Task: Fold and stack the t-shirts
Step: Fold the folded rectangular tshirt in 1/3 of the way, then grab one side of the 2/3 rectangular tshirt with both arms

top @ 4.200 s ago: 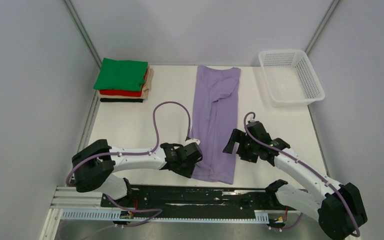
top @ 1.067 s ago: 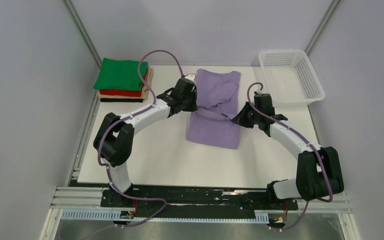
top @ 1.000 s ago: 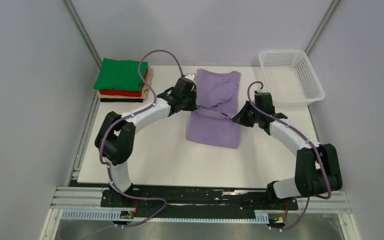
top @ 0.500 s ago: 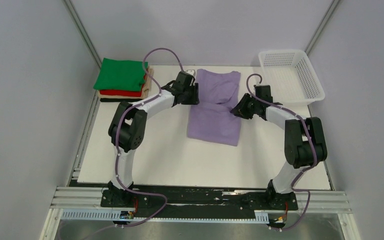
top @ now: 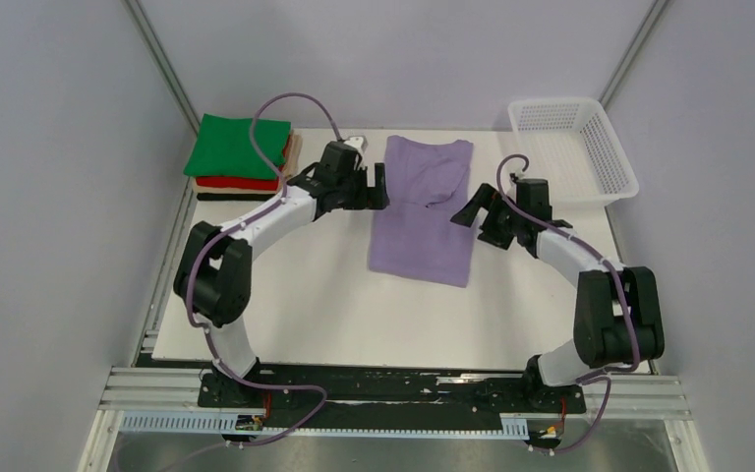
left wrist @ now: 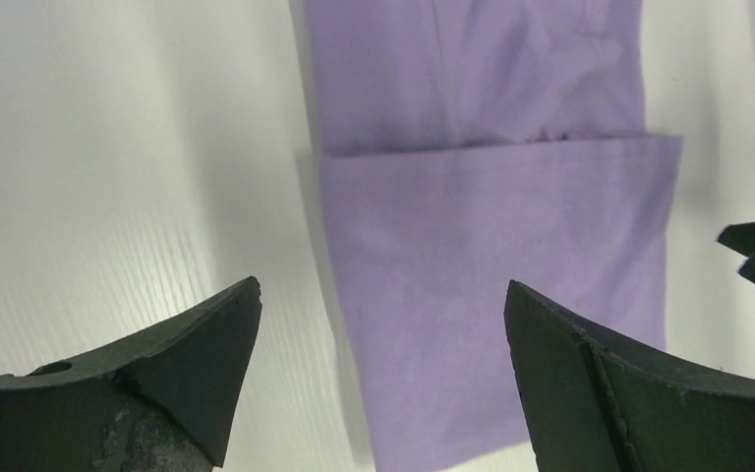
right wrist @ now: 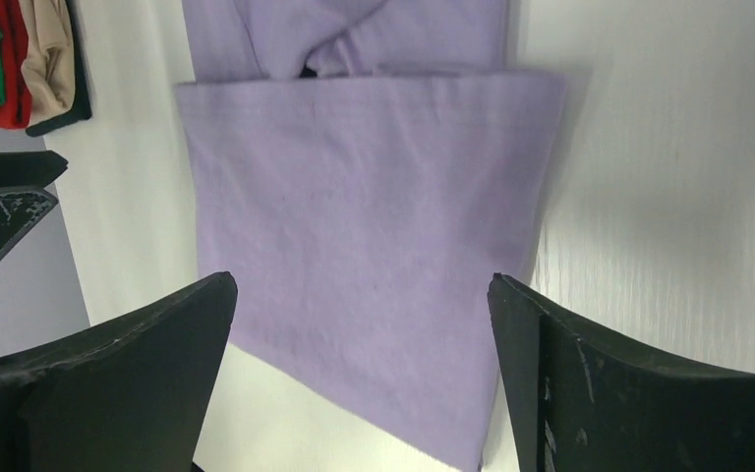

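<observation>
The left gripper grabs the lavender t-shirt's near-edge corner on that gripper's side next, to fold the near part squarely over the far part.
The lavender t-shirt (top: 423, 216) lies flat mid-table, its near part folded up over the middle so a fold edge crosses it. The same shirt fills the left wrist view (left wrist: 492, 265) and the right wrist view (right wrist: 374, 226). My left gripper (top: 377, 187) hovers open just off the shirt's left edge, nothing between its fingers. On the other side, my right gripper (top: 468, 208) stands open at the shirt's right edge, also empty. Folded t-shirts (top: 239, 147), green on top of red and tan, are stacked at the far left.
A white mesh basket (top: 572, 152) sits at the far right corner of the table. The stack of folded shirts also shows at the top left of the right wrist view (right wrist: 20, 59). Grey walls close in on both sides.
Both grippers carried the shirt's near end up over its middle, then opened and let go. They have drawn outward, the left one leftward and the right one rightward, off the cloth.
</observation>
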Tool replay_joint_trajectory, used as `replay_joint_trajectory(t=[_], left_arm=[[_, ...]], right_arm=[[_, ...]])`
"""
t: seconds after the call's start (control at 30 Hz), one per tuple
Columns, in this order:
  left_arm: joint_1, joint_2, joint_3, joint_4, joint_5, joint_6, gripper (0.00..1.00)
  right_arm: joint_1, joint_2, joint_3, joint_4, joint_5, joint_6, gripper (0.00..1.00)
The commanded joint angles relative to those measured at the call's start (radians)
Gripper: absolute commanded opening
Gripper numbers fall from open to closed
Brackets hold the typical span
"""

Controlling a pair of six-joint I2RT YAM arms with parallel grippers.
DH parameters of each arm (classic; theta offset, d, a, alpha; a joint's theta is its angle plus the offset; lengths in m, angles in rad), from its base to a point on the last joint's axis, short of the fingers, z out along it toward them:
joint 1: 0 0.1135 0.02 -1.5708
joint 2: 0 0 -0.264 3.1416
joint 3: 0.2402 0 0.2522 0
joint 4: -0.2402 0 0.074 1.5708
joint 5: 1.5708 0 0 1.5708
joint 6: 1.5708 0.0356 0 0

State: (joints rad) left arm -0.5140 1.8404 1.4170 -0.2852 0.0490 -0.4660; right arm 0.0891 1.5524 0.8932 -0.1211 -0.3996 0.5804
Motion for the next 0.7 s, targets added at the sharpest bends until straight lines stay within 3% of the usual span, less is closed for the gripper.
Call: replay_joint_trajectory(t=[0.0,0.2,0.53,0.67], left_arm=[[-0.006,-0.144,-0.193,0.034,0.088,-0.078,1.0],[-0.039,-0.223,-0.397,0.065,0.11,-0.148,0.97],[-0.057,-0.153,-0.467,0.138,0.179,-0.201,0.58],[-0.06,-0.119,-0.456,0.145,0.202,-0.204,0.53]], right_arm=[[0.012,-0.147,-0.158,0.009,-0.034,0.032,1.0],[0.053,-0.287,-0.311,-0.05,-0.036,0.046,0.96],[0.064,-0.316,-0.41,-0.026,0.032,0.095,0.62],[0.065,-0.282,-0.418,0.004,0.035,0.107,0.52]])
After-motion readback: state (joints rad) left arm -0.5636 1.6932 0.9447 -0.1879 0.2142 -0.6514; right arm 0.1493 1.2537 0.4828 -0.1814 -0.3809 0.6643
